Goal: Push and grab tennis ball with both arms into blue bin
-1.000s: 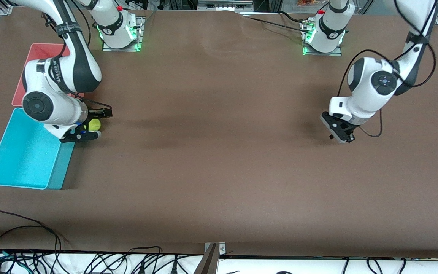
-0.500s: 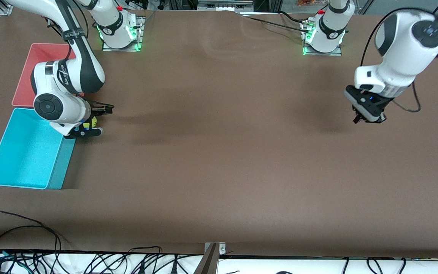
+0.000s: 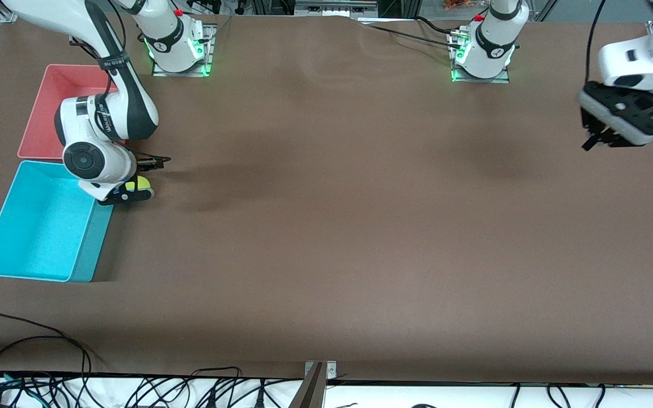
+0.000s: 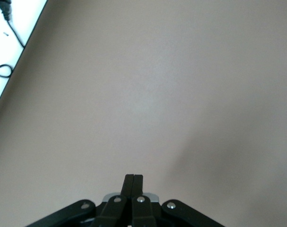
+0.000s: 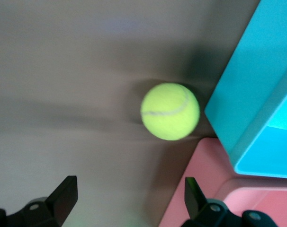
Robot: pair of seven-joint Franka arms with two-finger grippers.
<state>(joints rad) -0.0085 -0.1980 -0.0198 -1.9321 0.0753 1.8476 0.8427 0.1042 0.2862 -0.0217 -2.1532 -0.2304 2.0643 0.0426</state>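
Note:
The right gripper grabs the ball's round yellow-green sides next, to get the tennis ball (image 3: 143,182) into the blue bin (image 3: 32,226).
The tennis ball (image 3: 143,182) lies on the brown table beside the corner of the blue bin (image 3: 32,226) that is closest to the pink-red bin. In the right wrist view the ball (image 5: 170,111) sits close to the blue bin's outer wall (image 5: 250,90). My right gripper (image 3: 145,178) is open just over the ball, which lies ahead of its fingertips (image 5: 64,196) and is not gripped; the gripper (image 5: 129,198) is empty. My left gripper (image 3: 601,136) is shut and empty, raised high over the left arm's end of the table; its closed fingers (image 4: 133,182) face bare table.
A pink-red bin (image 3: 54,102) stands against the blue bin, farther from the front camera; its rim (image 5: 200,198) shows in the right wrist view. Cables (image 3: 49,351) lie along the table's front edge.
My left arm has risen and swung toward the left arm's end of the table. My right gripper has tilted more upright over the ball, its wrist shifting away from the bins. The ball stays on the table.

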